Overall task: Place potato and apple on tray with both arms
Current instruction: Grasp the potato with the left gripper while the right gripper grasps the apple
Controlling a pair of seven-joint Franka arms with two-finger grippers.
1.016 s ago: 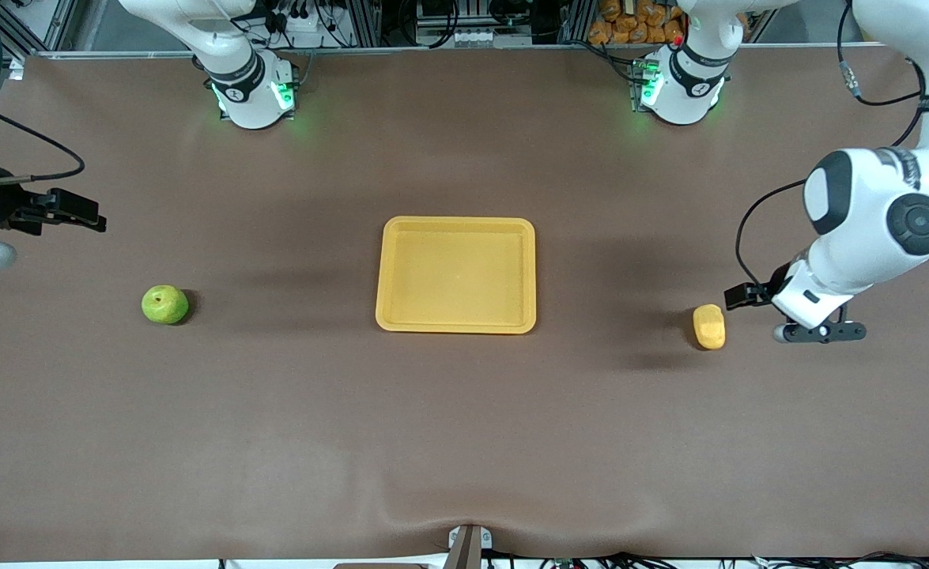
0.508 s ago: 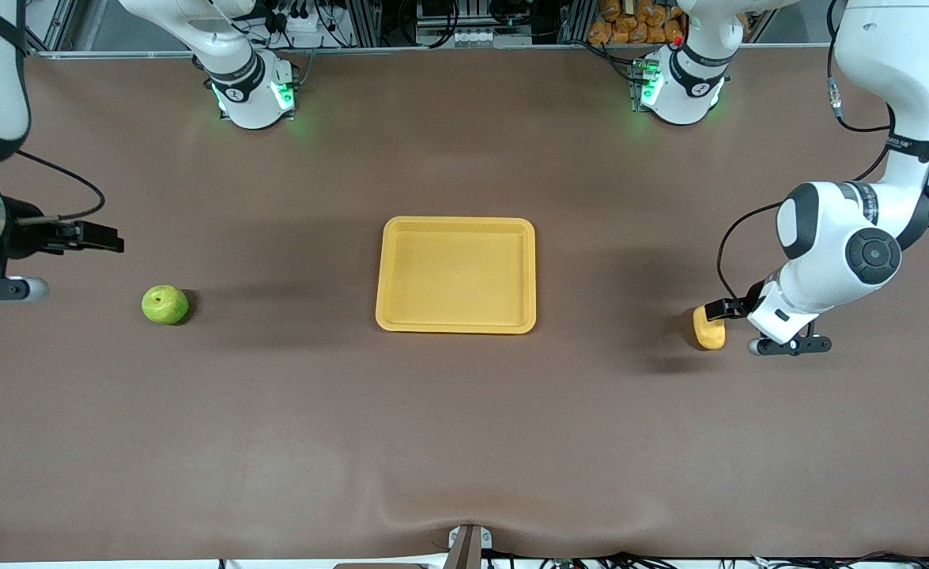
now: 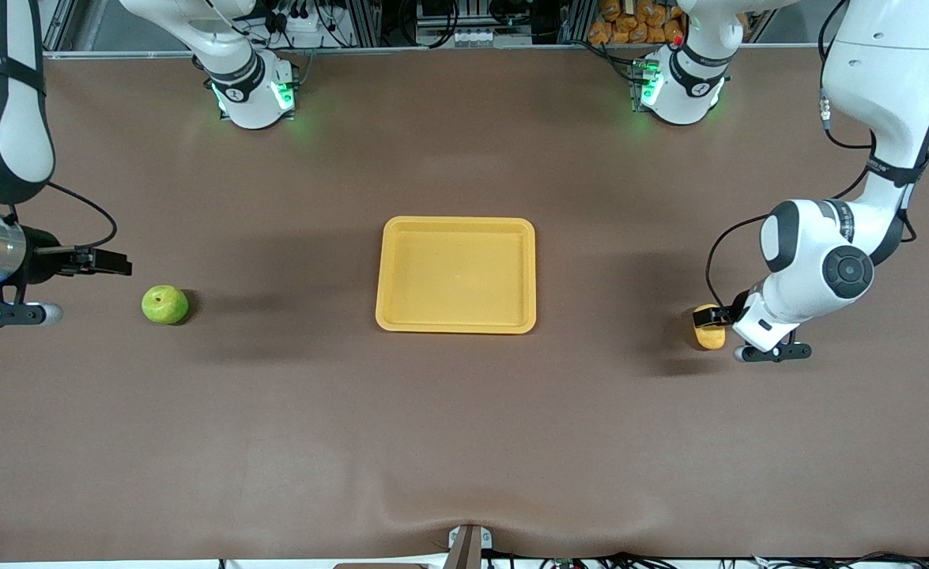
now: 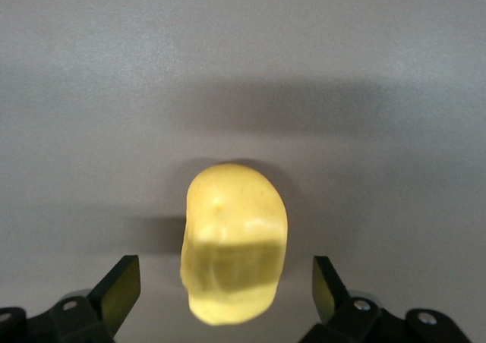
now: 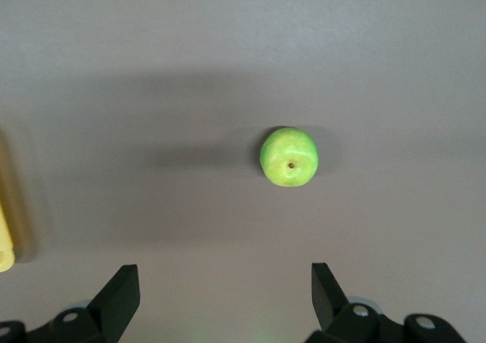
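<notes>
Next, my left gripper grabs the potato by its middle (image 3: 710, 332), to place it on the tray (image 3: 456, 222).
The yellow-orange potato (image 3: 711, 337) lies on the table toward the left arm's end. My left gripper (image 3: 708, 318) is low over it and open. In the left wrist view the potato (image 4: 234, 240) sits between the two fingers (image 4: 121, 290), with a gap on each side. The green apple (image 3: 165, 305) lies toward the right arm's end. My right gripper (image 3: 113, 262) is open and empty, in the air beside the apple and short of it. The right wrist view shows the apple (image 5: 288, 156) ahead of the gripper (image 5: 225, 294). The yellow-orange tray (image 3: 456, 222) sits mid-table with nothing in it.
The brown table mat runs wide around the tray. The two arm bases (image 3: 252, 93) with green lights stand along the table's edge farthest from the front camera. A corner of the tray (image 5: 4, 244) shows in the right wrist view.
My left gripper has come down and toward the potato until its fingers stand on either side of it. My right gripper has moved closer to the apple. Potato, apple and tray have not moved.
</notes>
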